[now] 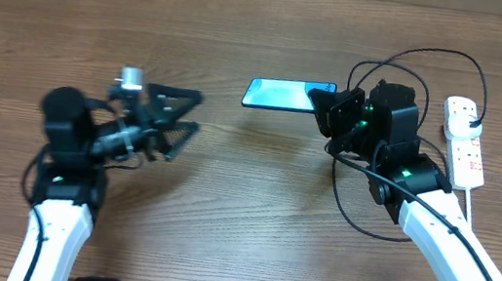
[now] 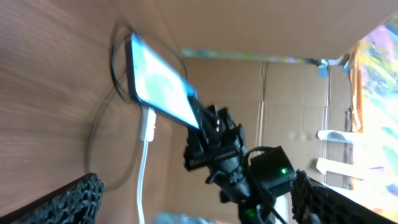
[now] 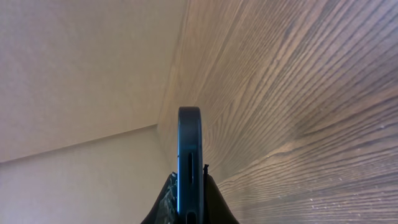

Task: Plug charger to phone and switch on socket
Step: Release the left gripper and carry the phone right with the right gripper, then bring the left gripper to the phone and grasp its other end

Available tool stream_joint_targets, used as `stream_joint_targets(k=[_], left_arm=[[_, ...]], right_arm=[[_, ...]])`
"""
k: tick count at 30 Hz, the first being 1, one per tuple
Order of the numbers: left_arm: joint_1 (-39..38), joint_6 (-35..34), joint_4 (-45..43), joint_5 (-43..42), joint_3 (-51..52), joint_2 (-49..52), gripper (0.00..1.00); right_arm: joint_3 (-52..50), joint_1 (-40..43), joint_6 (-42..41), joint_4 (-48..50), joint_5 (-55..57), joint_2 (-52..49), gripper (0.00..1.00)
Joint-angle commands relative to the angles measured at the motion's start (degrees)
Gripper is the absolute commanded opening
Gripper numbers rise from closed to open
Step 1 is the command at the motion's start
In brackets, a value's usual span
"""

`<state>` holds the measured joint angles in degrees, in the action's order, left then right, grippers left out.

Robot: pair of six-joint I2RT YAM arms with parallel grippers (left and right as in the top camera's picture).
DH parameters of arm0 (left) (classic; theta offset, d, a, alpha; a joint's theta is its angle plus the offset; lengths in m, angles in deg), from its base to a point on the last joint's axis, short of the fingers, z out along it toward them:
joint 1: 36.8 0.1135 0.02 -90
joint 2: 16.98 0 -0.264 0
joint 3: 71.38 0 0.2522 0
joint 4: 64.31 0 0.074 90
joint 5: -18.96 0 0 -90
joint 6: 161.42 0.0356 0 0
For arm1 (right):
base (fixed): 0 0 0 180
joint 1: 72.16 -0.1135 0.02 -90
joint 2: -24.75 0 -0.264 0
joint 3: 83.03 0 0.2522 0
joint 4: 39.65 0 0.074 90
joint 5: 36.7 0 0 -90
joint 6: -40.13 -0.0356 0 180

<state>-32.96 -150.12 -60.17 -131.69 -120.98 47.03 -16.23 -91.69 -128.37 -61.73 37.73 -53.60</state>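
My left gripper needs to grab the phone's loose end (image 1: 259,92) (image 2: 140,71) next, opposite my right gripper, so my right gripper can then let go of the phone's other end and leave it free to plug in the charger.
The phone (image 1: 277,94) with its light blue screen is held off the table, gripped at its right end by my right gripper (image 1: 329,107). In the right wrist view the phone (image 3: 189,155) is edge-on between the shut fingers (image 3: 189,205). The charger's thin black cable (image 1: 421,54) loops around the right arm, and its black plug end sits at the white socket strip (image 1: 464,143) at far right. I cannot make out the connector tip. My left gripper (image 1: 189,114) is open and empty, left of the phone. The left wrist view shows its fingers (image 2: 199,205) spread, and the phone (image 2: 161,81).
The strip's thick white cord (image 1: 471,206) runs toward the front right edge. In the left wrist view the strip (image 2: 149,124), its cord and the black cable (image 2: 118,62) lie behind the phone. Cardboard walls (image 2: 280,93) stand beyond the table.
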Motion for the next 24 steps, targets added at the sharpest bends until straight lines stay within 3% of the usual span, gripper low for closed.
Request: stream_joint_targets(k=[1,5,12,18,24], left_arm=[[-5.0,-14.0,-0.5,6.4,-0.2,3.7,1.00],[-8.4,-22.6,-0.5,6.8,-0.2,8.1,0.97],[-11.7,-30.9,-6.4,11.1,-0.2,13.0,0.88],[-13.5,-34.2,-13.0,15.3,-0.2,13.7,0.86],[-14.8,-36.5,-13.7,16.4,-0.2,13.7,0.80]], right_arm=[[0.7,-0.1,-1.2,1.0,1.7,0.9,0.04],[0.7,-0.2,-3.3,1.0,2.0,0.9,0.04],[0.7,-1.9,-4.2,1.4,2.0,0.9,0.04],[0.7,-5.6,-4.3,1.4,4.6,0.9,0.04],[0.7,-9.5,-10.1,1.4,7.9,0.9,0.04]])
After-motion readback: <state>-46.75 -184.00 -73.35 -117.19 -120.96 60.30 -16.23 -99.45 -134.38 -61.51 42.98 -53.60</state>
